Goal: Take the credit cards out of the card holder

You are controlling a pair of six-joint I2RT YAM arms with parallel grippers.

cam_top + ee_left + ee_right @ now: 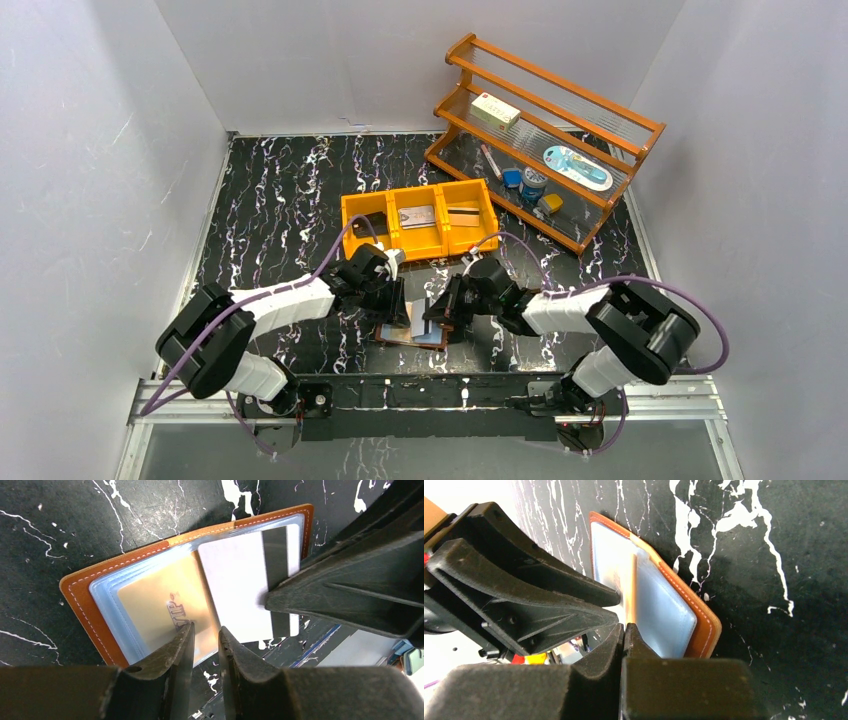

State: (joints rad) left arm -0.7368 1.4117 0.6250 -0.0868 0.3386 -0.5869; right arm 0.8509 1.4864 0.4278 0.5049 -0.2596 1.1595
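Observation:
I would lift the silvery-white card [425, 317] clear of the card holder [432, 338] if I lifted my right gripper now, because its fingers are closed on the card's edge.
The brown card holder [82, 592] lies open on the black marbled table, its pale blue sleeves facing up. One sleeve holds a tan credit card [160, 610]. A silvery-white credit card [235, 585] with a black stripe is tilted over the neighbouring sleeve, and my right gripper [624, 626] is shut on its edge. My left gripper [206, 630] hovers at the holder's near edge with a narrow gap between the jaws; one fingertip rests on the tan card's sleeve. In the top view both grippers [398, 305] [435, 318] meet over the holder [400, 335].
An orange three-compartment bin [345, 215] stands just behind the grippers, with flat cards lying in its compartments. A wooden rack [560, 150] with small items stands at the back right. White walls close in the table on three sides.

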